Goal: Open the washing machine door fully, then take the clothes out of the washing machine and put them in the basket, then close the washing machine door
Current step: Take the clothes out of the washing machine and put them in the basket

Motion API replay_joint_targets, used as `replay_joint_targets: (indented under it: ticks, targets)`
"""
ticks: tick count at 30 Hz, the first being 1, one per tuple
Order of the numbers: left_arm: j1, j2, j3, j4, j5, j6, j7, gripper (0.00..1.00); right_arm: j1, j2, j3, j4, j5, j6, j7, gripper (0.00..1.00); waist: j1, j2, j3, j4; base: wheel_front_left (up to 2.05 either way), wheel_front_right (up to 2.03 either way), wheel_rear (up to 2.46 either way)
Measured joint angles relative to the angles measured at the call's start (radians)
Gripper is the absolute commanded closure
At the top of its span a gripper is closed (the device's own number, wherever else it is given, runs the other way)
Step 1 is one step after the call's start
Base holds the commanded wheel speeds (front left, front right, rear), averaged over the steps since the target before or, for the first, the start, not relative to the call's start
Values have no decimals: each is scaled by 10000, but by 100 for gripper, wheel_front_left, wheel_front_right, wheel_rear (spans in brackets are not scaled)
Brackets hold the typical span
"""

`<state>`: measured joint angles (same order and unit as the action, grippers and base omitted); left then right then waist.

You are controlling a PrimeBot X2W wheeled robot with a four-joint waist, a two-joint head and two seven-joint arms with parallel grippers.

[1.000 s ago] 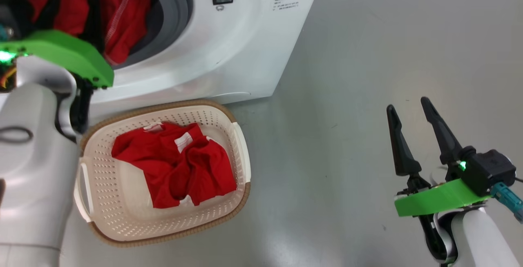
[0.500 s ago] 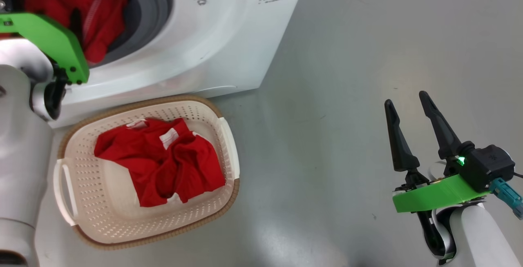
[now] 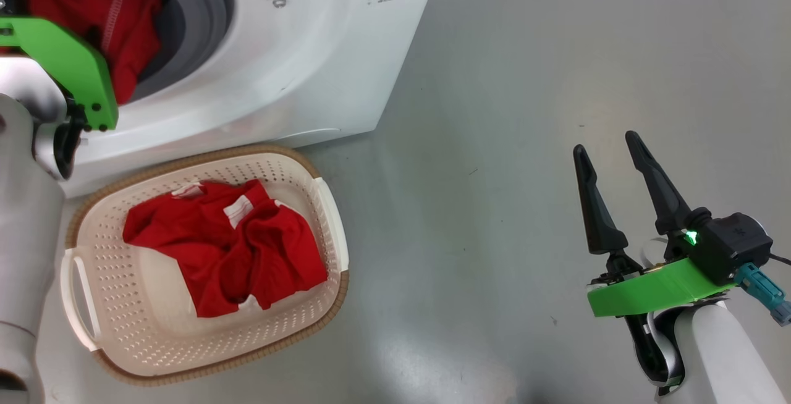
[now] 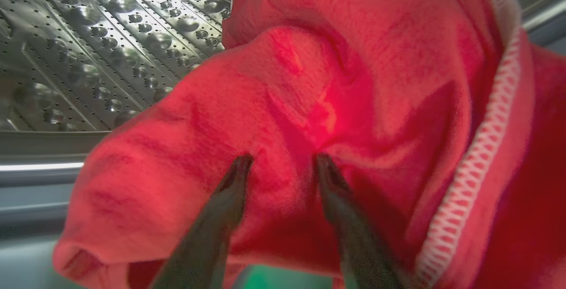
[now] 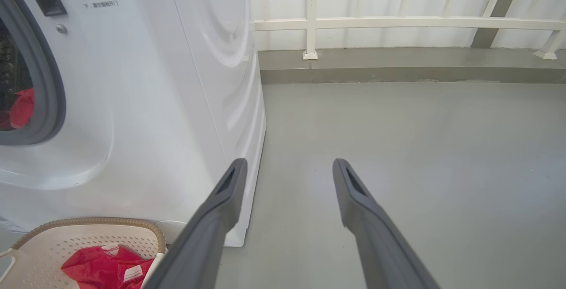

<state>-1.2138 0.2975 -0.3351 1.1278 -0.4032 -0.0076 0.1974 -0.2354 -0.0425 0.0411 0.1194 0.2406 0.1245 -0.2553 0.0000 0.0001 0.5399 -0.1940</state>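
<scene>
The red garment's cloth [image 4: 143, 183] hangs loose inside the drum, so my left gripper needs to pinch it next by the raised fold [image 4: 284, 154] beside its white-stitched seam.
The white washing machine [image 3: 296, 70] stands open; its door is out of view. Red clothes [image 3: 130, 15] hang at the drum's mouth inside the grey rubber ring [image 3: 198, 15]. In the left wrist view my left gripper [image 4: 283, 158] is open, both fingertips sunk into a red garment [image 4: 353, 81] with a fold between them, in front of the steel drum [image 4: 110, 37]. The cream basket [image 3: 330, 218] sits on the floor below the machine's front and holds red clothes [image 3: 222, 249] with white tags. My right gripper [image 3: 604, 143] hangs open and empty over bare floor, far right.
My pale left forearm [image 3: 25, 206] lies beside the basket's left end. Grey floor [image 3: 525, 83] stretches right of the machine. In the right wrist view, a white railing [image 5: 398, 23] on a low grey kerb [image 5: 398, 66] stands beyond the machine [image 5: 177, 103], with the basket [image 5: 66, 245] at lower left.
The head view has shifted, so everything slid left. My left gripper's fingers, seen over the red cloth a second ago, are now hidden behind the green wrist plate. The right gripper is unchanged.
</scene>
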Motion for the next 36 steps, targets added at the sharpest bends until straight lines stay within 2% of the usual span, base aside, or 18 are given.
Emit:
replay_joint_targets:
  ticks: [1, 10, 15, 20, 27, 36]
  targets:
    - [0, -2, -17, 29, 2, 0, -61, 100, 0, 0, 0, 6, 25, 0, 0, 0, 0, 0, -2, -7, 0, 0, 0]
    - [0, -84, -151, 86, -6, -17, -1049, 100, -1, 0, -12, 63, 59, 0, 0, 0, 0, 0, -110, 79, 0, 0, 0]
    - [6, -247, 102, -42, -336, -17, -1877, 100, 0, 0, -36, 73, 58, 0, 0, 0, 0, 0, -159, 205, 0, 0, 0]
    - [28, -326, 353, -301, -663, -341, -2719, 100, 0, 0, -115, 96, 58, 0, 0, 0, 0, 0, -218, 356, 0, 0, 0]
    - [458, -435, 543, -639, -1003, -389, -3758, 100, 3, 0, -257, 134, 36, 0, 0, 0, 0, 0, -425, 572, 0, 0, 0]
    - [1339, -621, 715, -1482, -1177, -458, -4349, 100, 22, -4, -293, 203, -44, 0, 0, 0, 0, 0, -760, 860, 0, 0, 0]
